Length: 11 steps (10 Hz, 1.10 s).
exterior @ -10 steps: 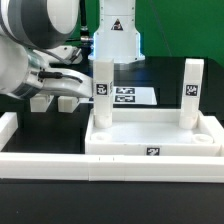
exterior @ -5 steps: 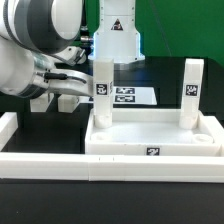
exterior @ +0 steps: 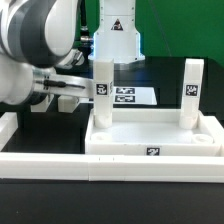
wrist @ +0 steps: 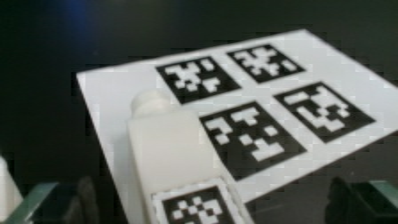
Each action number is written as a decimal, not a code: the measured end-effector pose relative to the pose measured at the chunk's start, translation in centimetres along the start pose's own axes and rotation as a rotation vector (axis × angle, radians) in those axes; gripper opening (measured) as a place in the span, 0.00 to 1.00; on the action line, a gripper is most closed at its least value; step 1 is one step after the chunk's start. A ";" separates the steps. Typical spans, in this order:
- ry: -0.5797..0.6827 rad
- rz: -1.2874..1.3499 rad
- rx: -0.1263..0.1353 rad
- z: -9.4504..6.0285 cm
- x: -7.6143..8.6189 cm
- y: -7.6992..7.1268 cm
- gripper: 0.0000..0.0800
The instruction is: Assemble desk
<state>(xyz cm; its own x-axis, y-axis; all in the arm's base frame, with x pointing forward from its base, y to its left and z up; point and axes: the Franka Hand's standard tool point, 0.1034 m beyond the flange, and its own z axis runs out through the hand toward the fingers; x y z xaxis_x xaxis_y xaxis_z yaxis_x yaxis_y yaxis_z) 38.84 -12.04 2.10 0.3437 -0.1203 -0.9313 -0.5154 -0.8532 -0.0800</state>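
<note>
My fingers are beside the leg and level with its tag in the wrist view, so I should close my gripper. Closing now would hold the white leg point(wrist: 183, 175).
The desk slab point(exterior: 150, 140) lies white and tray-like at the front, with a tag on its front rim. Two white tagged legs stand upright at its far corners: the left leg point(exterior: 101, 90) and the right leg point(exterior: 190, 92). My gripper point(exterior: 68, 93) is at the exterior view's left, just beside the left leg. In the wrist view a loose leg point(wrist: 175, 160) lies between my dark fingers point(wrist: 50, 200), with gaps on both sides. My gripper point(wrist: 210, 208) is open and holds nothing.
The marker board point(exterior: 128, 96) lies flat behind the left leg and fills the wrist view point(wrist: 267, 90). Long white border rails point(exterior: 40, 160) run along the front and the left side. A white robot base point(exterior: 116, 35) stands at the back.
My arm has turned, and the gripper has moved slightly down and towards the exterior view's right, closer to the left leg. The slab and both legs have not moved.
</note>
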 end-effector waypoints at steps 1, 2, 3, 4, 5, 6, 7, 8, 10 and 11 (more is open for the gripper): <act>0.009 0.013 -0.004 -0.1 0.2 -0.1 0.81; 0.011 0.024 -0.007 0.0 0.2 -0.3 0.81; 0.013 0.032 -0.012 0.0 0.3 -0.3 0.81; 0.016 0.039 -0.023 0.1 0.4 -0.3 0.81; 0.022 0.047 -0.043 0.1 0.4 -0.3 0.81; 0.027 0.047 -0.055 0.2 0.4 -0.3 0.81; 0.033 0.046 -0.075 0.3 0.4 -0.2 0.81; 0.033 0.046 -0.075 0.3 0.4 -0.2 0.81; 0.041 0.046 -0.075 0.3 0.6 -0.1 0.65; 0.042 0.045 -0.076 0.3 0.7 -0.1 0.47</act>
<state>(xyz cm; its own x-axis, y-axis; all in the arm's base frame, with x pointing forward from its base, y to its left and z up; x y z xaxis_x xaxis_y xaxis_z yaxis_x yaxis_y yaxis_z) 38.93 -11.86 1.40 0.3551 -0.1794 -0.9175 -0.4707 -0.8822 -0.0096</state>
